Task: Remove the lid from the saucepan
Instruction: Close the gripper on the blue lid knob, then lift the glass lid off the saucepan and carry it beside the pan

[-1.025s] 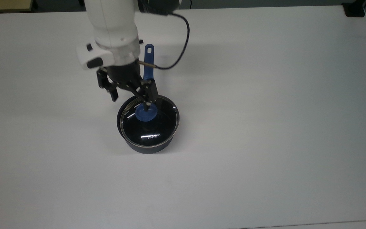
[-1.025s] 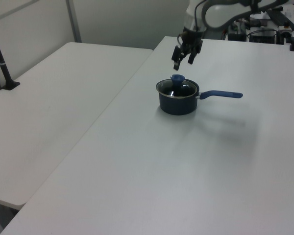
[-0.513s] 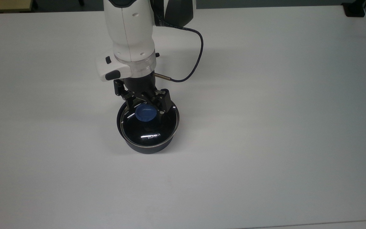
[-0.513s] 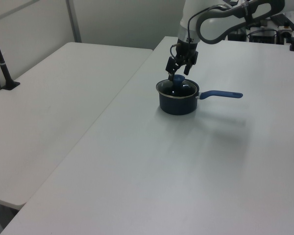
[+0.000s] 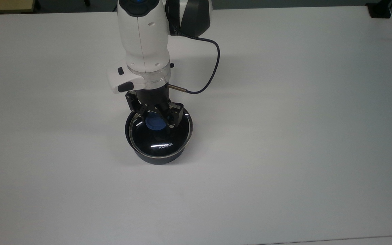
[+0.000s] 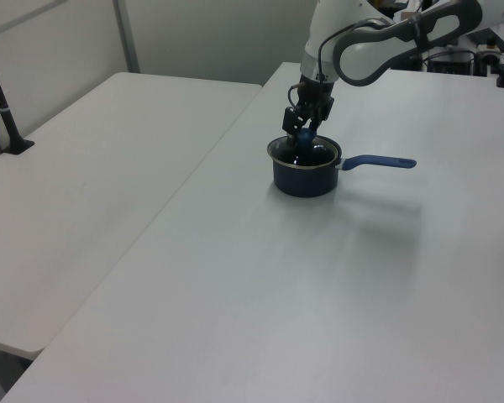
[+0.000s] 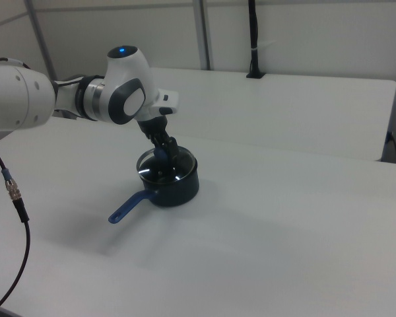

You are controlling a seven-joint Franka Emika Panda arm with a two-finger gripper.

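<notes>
My gripper grips the glass lid by its blue knob [image 6: 306,136] next, to take the lid off the saucepan [image 6: 305,180].
The dark saucepan [image 5: 158,157] stands on the white table, its blue handle [image 6: 378,162] pointing to the left view's right. The glass lid [image 5: 163,140] sits on it, its blue knob [image 5: 153,124] at the centre. My gripper [image 5: 157,120] has come down over the lid, open, with one finger on each side of the knob. In the right view the gripper [image 7: 166,156] reaches down onto the lid [image 7: 160,174] and the handle [image 7: 125,208] points to the lower left. The arm hides the handle in the top view.
A dark cable [image 5: 211,68] loops from the wrist over the white table [image 5: 284,136]. A second table with a black clamped post [image 6: 4,105] stands at the left view's left. A black object [image 5: 379,10] sits at the top view's far right corner.
The gripper has moved from behind the pan to over the lid and dropped down, so its open fingers now flank the knob. Pan and lid have not moved.
</notes>
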